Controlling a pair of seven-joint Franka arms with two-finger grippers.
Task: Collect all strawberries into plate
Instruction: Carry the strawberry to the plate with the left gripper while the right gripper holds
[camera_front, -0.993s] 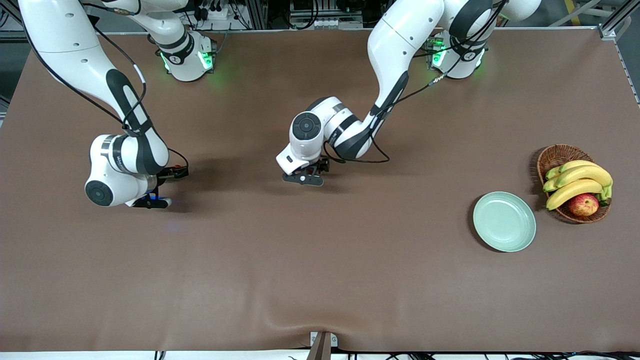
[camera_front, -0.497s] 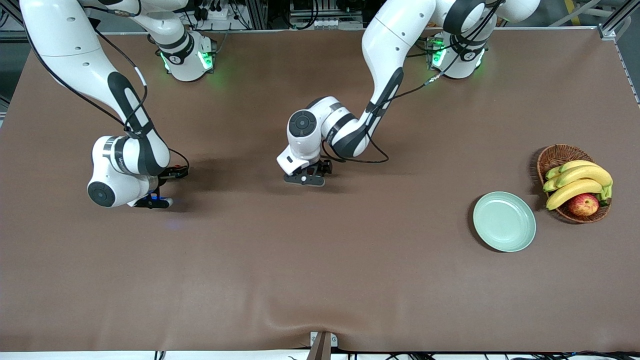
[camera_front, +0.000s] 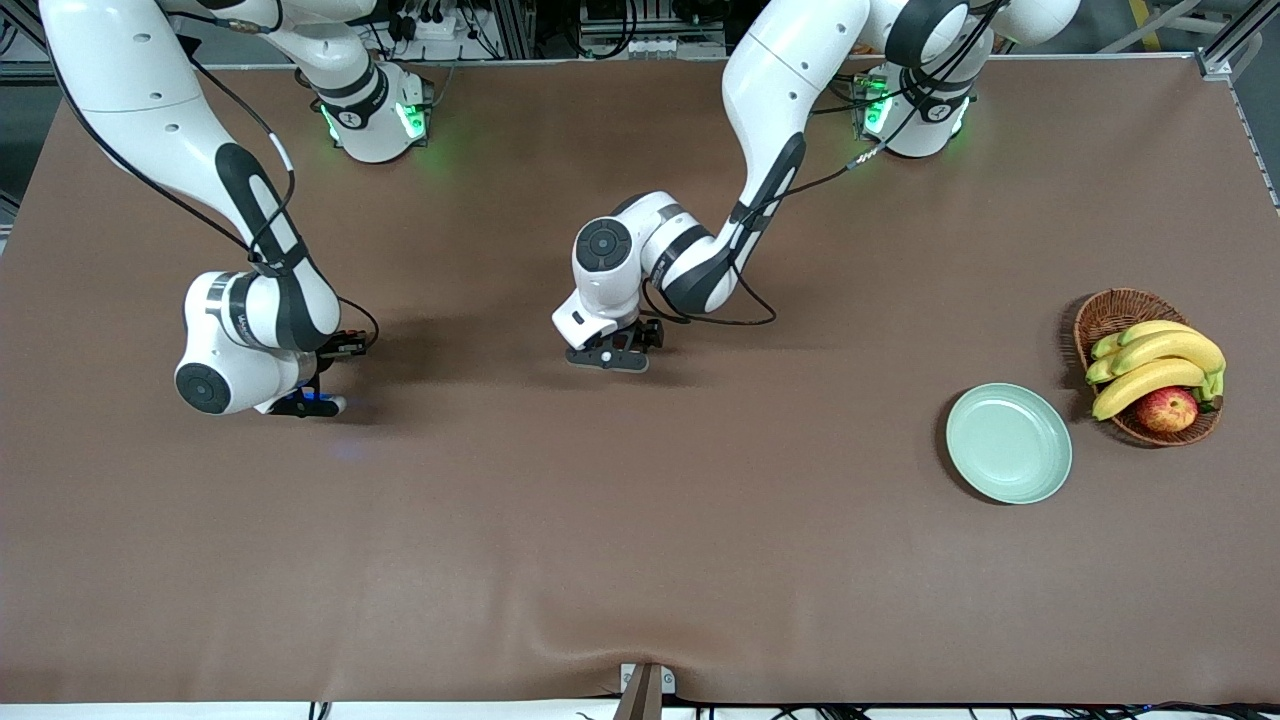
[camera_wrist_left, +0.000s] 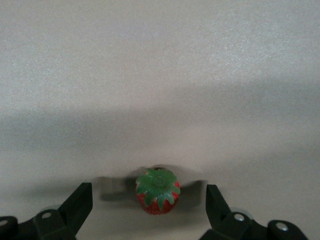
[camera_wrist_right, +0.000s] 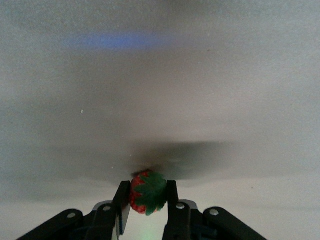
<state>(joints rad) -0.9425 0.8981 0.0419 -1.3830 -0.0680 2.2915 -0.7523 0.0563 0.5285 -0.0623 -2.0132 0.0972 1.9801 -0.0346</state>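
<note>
I should close my left gripper on the strawberry (camera_wrist_left: 158, 195) now. Its fingers are low on both sides of the strawberry.
My right gripper (camera_wrist_right: 147, 198) is shut on a small red strawberry (camera_wrist_right: 146, 192) with a green cap, low over the brown table (camera_front: 640, 520) at the right arm's end. In the front view that gripper (camera_front: 305, 403) hides its berry. My left gripper (camera_wrist_left: 148, 199) is open and low at the table's middle, with a second strawberry (camera_wrist_left: 158, 191) lying between its fingers and touching neither. Here too the gripper (camera_front: 608, 358) covers the berry in the front view. The pale green plate (camera_front: 1008, 443) lies bare toward the left arm's end.
A brown wicker basket (camera_front: 1112, 312) with bananas (camera_front: 1155, 360) and an apple (camera_front: 1166, 409) stands beside the plate, at the left arm's end of the table. A wrinkle (camera_front: 600, 615) in the table cover runs along the edge nearest the front camera.
The right gripper's fingers have closed on the strawberry. The left arm's hand has shifted slightly toward the right arm's end and stays open.
</note>
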